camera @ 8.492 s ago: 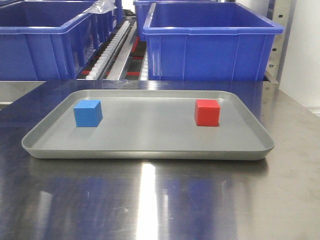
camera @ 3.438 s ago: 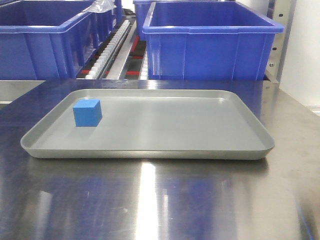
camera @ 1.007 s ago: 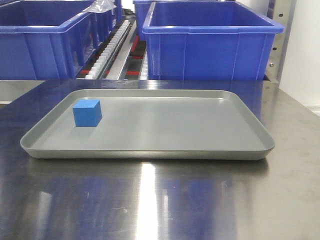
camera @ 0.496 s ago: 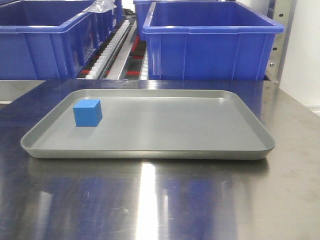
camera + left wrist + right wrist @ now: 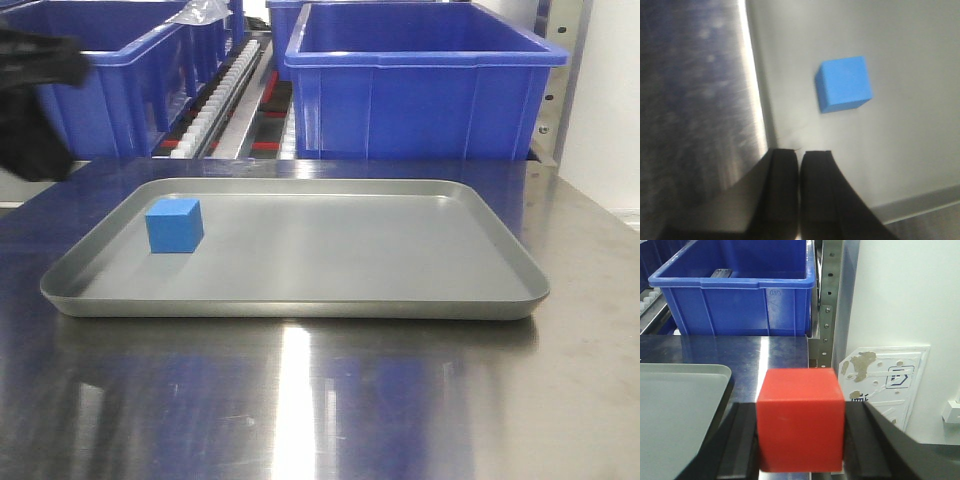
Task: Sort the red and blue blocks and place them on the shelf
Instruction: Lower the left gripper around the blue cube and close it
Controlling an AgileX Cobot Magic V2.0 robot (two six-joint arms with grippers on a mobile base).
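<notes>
My left gripper is to sort the blue block [image 5: 175,226] onto the shelf [image 5: 226,100], so it should grip the block by its opposite sides next.
The blue block [image 5: 175,226] sits in the left part of the grey tray [image 5: 300,306]. In the left wrist view the blue block [image 5: 844,90] lies ahead and to the right of my left gripper [image 5: 799,152], which is shut and empty above the tray's left rim. My left arm [image 5: 35,105] shows as a dark blur at the upper left of the front view. My right gripper [image 5: 801,415] is shut on the red block [image 5: 800,420], held above the steel tabletop right of the tray. The shelf's roller tracks [image 5: 215,105] and perforated upright [image 5: 827,305] stand behind the table.
Big blue bins [image 5: 420,85] stand on the shelf behind the tray, one also at the left [image 5: 110,85]. The steel tabletop [image 5: 320,400] stretches toward the camera. A white wall and a white board [image 5: 885,377] lie right of the table's edge.
My left arm has come into the front view at the upper left. The red block left the tray between the oldest frame and the later ones. The blue block has not moved.
</notes>
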